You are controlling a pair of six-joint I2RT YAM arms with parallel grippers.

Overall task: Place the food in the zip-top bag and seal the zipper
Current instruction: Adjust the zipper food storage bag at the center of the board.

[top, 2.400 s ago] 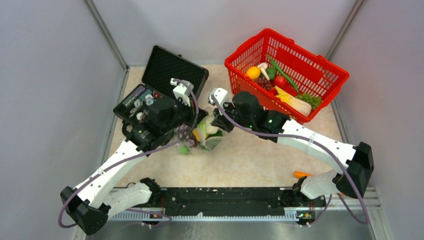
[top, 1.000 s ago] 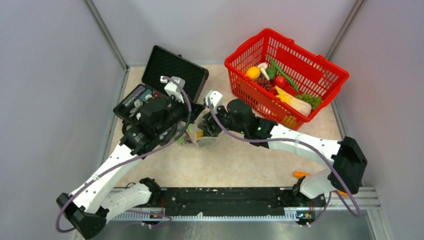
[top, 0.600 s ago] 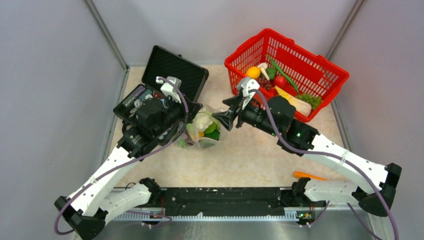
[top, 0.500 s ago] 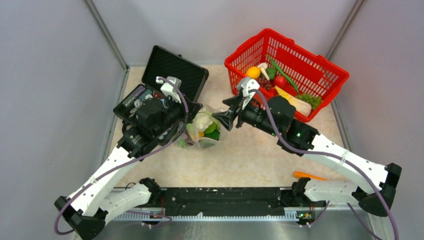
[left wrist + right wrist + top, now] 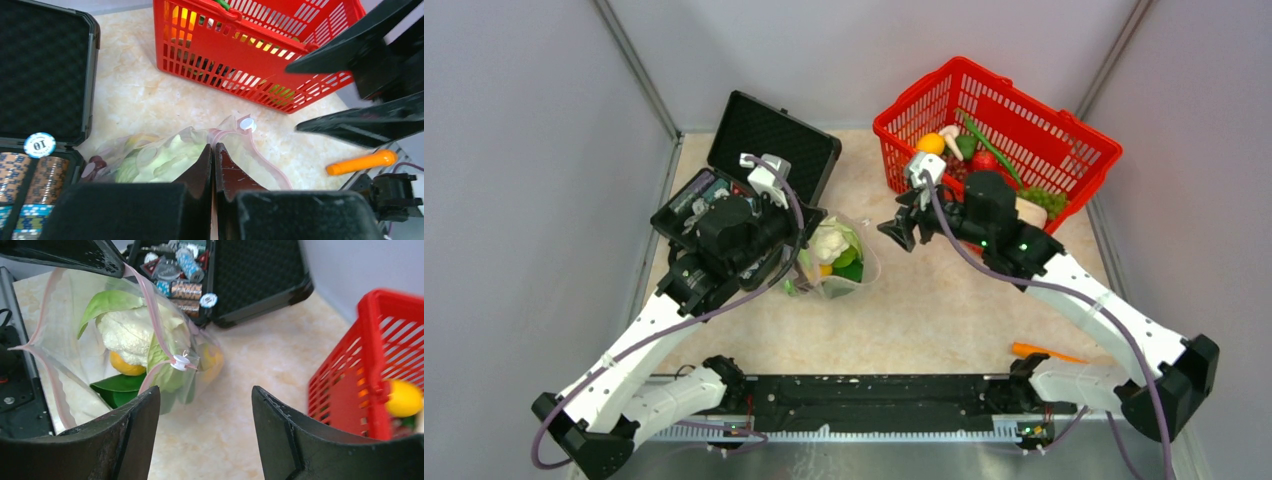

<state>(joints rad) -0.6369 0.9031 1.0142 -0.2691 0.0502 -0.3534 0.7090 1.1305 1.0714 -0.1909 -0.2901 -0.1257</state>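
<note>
My right gripper grabs the zip-top bag at the zipper's white slider end (image 5: 865, 223) (image 5: 180, 363) next, so the bag's opening can be stretched between my two grippers to bring its edges together for sealing.
The clear zip-top bag (image 5: 849, 272) lies open beside the black case, with a white-green leafy piece (image 5: 125, 332), a yellow citrus (image 5: 125, 366) and a green pepper (image 5: 117, 388) inside. Its pink zipper (image 5: 156, 322) gapes, and the white slider (image 5: 180, 361) sits at one end. My left gripper (image 5: 214, 148) is shut on the bag's mouth edge and holds it up. My right gripper (image 5: 205, 390) hangs open and empty over bare table between the bag and the basket. More food (image 5: 964, 160) lies in the red basket.
The red mesh basket (image 5: 996, 72) stands at the back right. The open black case (image 5: 769, 130) with chips (image 5: 30, 170) sits at the back left, close to the bag. An orange carrot (image 5: 1044, 352) lies near the right arm's base.
My right gripper drew back from the bag's mouth toward the basket and opened wider. The left gripper kept its hold on the bag, which shifted only slightly.
</note>
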